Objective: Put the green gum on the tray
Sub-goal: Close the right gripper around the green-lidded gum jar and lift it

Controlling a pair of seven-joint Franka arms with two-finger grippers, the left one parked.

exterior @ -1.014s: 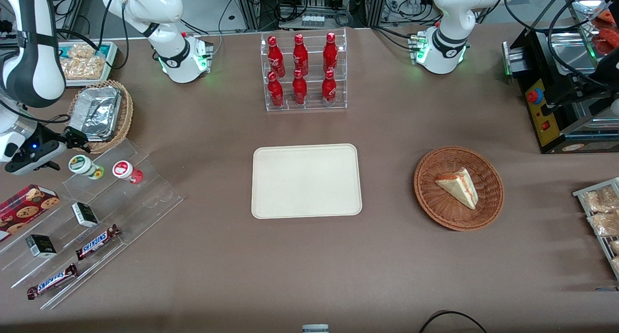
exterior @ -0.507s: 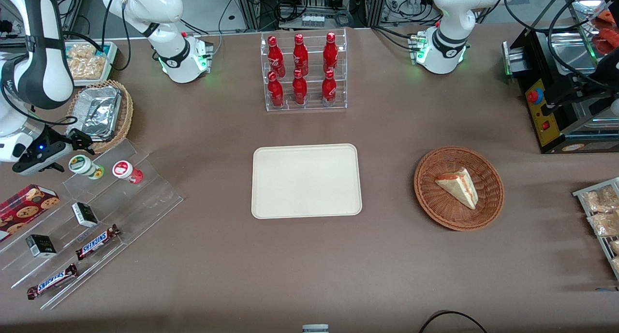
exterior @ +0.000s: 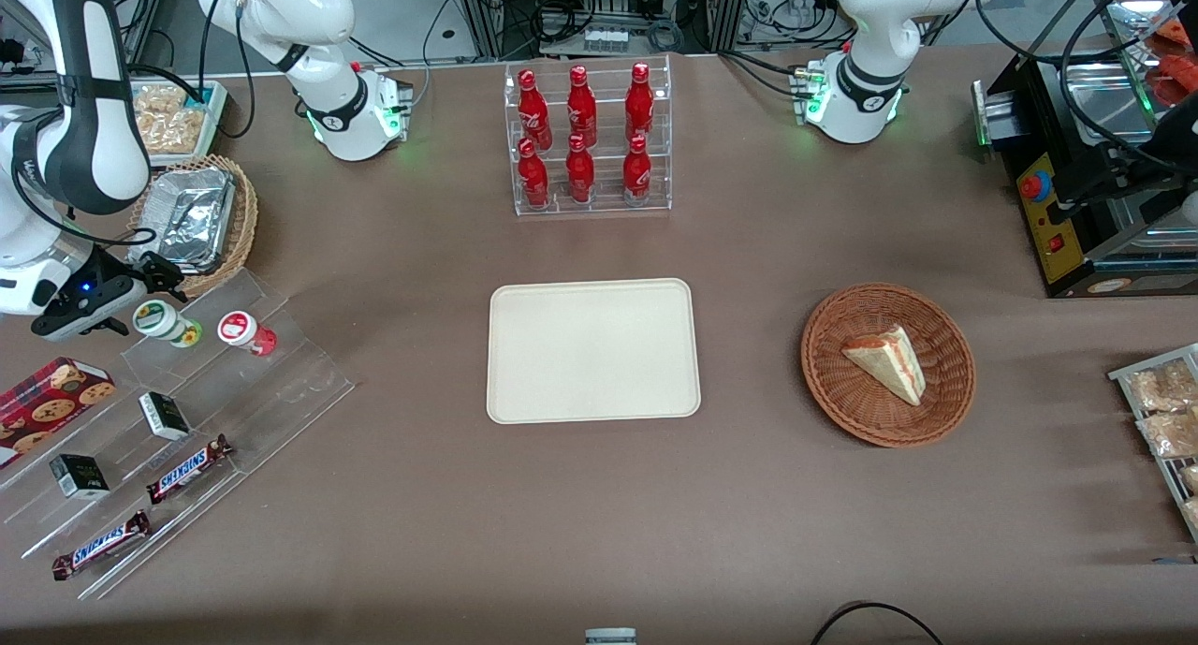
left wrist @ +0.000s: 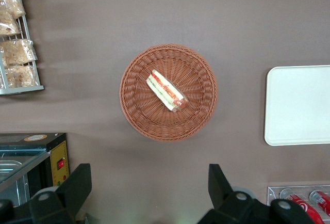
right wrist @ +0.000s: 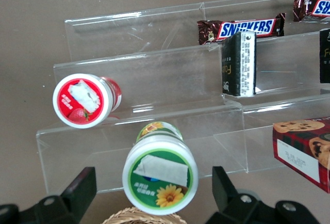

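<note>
The right gripper grabs the green gum by its green-ringed white lid [exterior: 155,319] next, to set it on the cream tray [exterior: 592,299].
The green gum [exterior: 157,319], a small bottle with a white lid ringed green, stands on the top step of a clear acrylic shelf [exterior: 281,383] toward the working arm's end of the table. A red gum bottle [exterior: 241,330] stands beside it. My right gripper [exterior: 140,300] is open and hovers just over the green gum. In the right wrist view the green gum's lid [right wrist: 160,173] lies between the two spread fingers [right wrist: 77,189] of the gripper [right wrist: 153,195], with nothing held. The cream tray [exterior: 592,299] lies bare at the table's middle.
The shelf's lower steps hold Snickers bars [exterior: 187,468] and small black boxes [exterior: 164,415], and the top step a cookie box [exterior: 51,397]. A wicker basket with a foil tray [exterior: 192,219] sits close to the gripper. A rack of red bottles [exterior: 585,139] and a basket with a sandwich [exterior: 887,364] stand elsewhere.
My right gripper has shifted slightly closer to the green gum, staying open. The gum bottles and the tray have not moved.
</note>
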